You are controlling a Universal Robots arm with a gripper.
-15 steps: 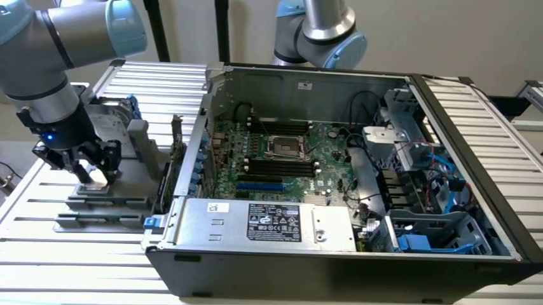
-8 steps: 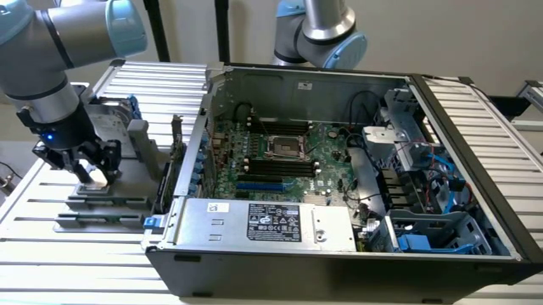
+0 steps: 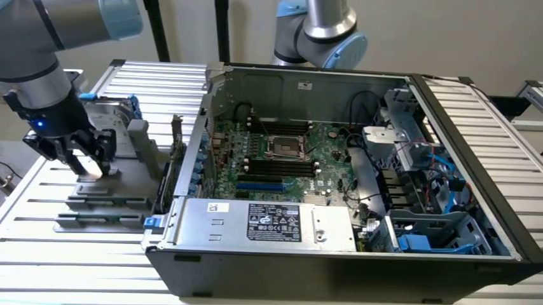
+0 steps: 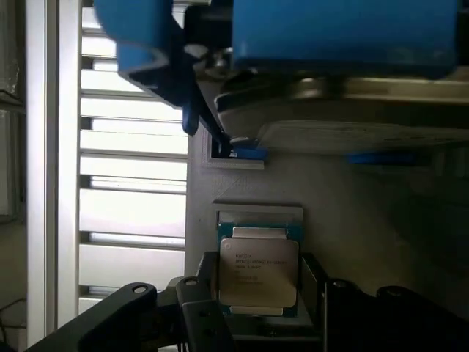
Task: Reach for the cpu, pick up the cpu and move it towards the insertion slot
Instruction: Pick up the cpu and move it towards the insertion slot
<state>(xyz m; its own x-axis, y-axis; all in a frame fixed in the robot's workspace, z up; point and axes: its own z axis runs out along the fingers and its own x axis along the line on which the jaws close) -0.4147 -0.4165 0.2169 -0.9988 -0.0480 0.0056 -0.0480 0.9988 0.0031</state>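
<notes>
The holder's grey ledge (image 4: 260, 213) is tight against the end of the cpu (image 4: 258, 273). My gripper will pick up the cpu by its open side edges next.
The cpu (image 4: 258, 273), a small square chip with a silvery top and printed text, lies flat in a recess of the grey holder tray (image 4: 242, 183). My gripper (image 4: 260, 312) is lowered over it, closed on it, with one dark finger (image 4: 201, 308) on each side of the chip, against its edges. In the exterior view the gripper (image 3: 88, 162) hangs low over the tray (image 3: 102, 203) at that view's left, outside the computer case. The insertion slot (image 3: 284, 147), a square socket with a shiny metal frame, sits on the motherboard inside the open case.
An upright hard drive in a blue-edged frame (image 3: 119, 121) stands on the tray just behind the gripper; its blue frame (image 4: 344, 29) looms close in the wrist view. The case wall (image 3: 191, 159) rises between tray and motherboard. Black memory slots (image 3: 276, 168) flank the socket. A second arm (image 3: 318, 32) stands behind the case.
</notes>
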